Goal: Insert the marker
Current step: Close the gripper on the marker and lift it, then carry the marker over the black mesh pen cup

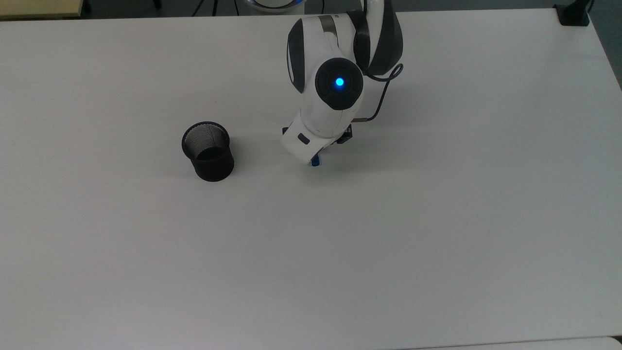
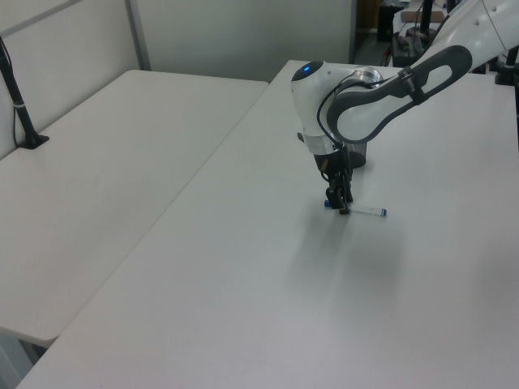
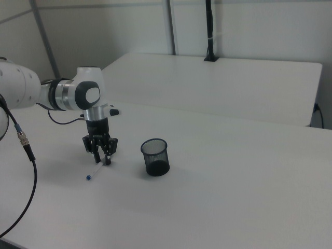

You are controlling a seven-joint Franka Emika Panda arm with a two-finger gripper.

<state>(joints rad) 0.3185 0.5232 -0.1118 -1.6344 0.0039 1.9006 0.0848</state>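
My gripper should next insert the marker into the black mesh cup, so it needs to grab the marker by its blue end.
The marker lies flat on the white table, a slim white barrel with a blue end. In the top view only its blue cap shows from under the arm's wrist. My gripper points straight down over the barrel, low at the table, open, with one finger on each side of the marker. In the left view the gripper stands near the marker's blue left end. The black mesh cup stands upright and empty, to the top view's left of the marker.
A second white table adjoins on the left view's left, with a black post clamped to it. A black cable loops off the wrist. Bare tabletop lies in the top view's lower part.
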